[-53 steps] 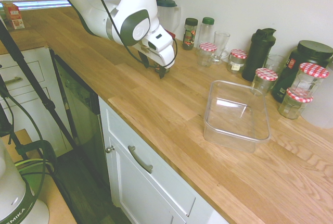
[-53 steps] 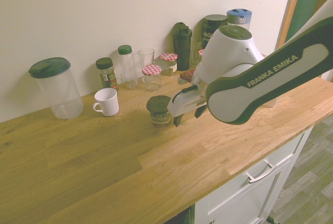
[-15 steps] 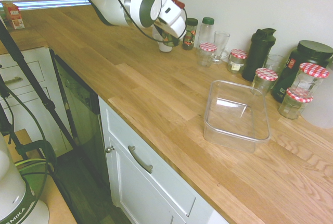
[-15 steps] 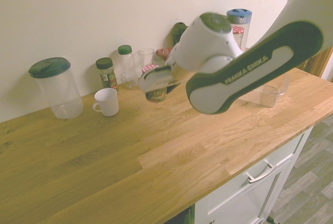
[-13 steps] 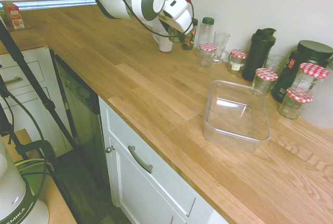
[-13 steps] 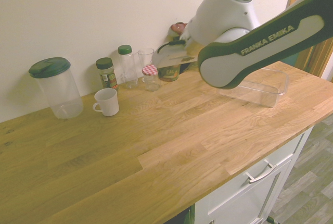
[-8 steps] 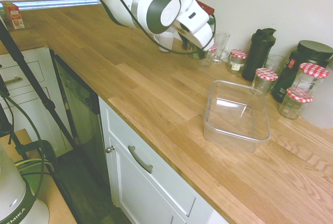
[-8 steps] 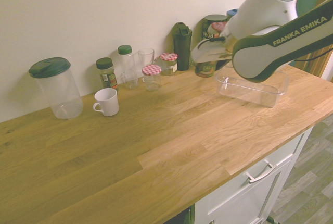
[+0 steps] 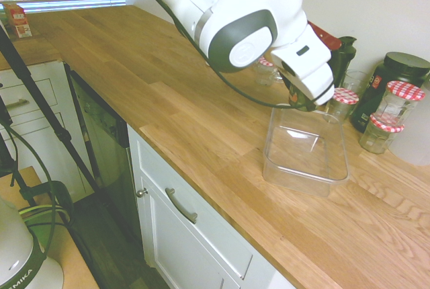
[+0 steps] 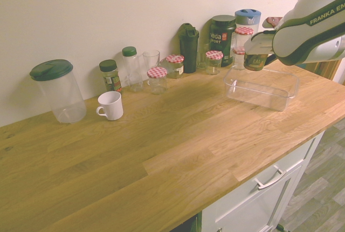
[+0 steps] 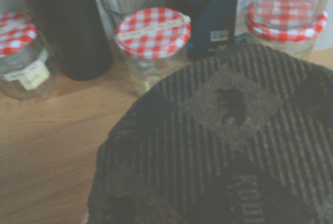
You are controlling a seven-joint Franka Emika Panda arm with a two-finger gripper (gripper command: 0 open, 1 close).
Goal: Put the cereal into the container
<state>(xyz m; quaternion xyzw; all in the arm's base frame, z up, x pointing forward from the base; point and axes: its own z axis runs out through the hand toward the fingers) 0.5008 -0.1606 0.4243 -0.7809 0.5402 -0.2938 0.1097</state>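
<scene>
The cup is high up at the container's back rim. I need to bring the cup down inside the container's sides before my gripper lets go of it.
My gripper is shut on the cereal, a small cup with a green label and a dark top. It hangs above the far end of the container, a clear low-walled tub on the wooden counter. In the first exterior view the gripper sits over the container's back edge, and the arm hides most of the cup. The cereal's dark ribbed lid fills much of the wrist view.
Jars with red-checked lids, a black shaker bottle and a dark tub line the wall behind the container. Farther along stand a glass, a spice jar, a white mug and a lidded clear pitcher.
The arm has carried the cereal along the row of jars, from near the white mug to above the container's far end. The gripper has closed on the cereal.
</scene>
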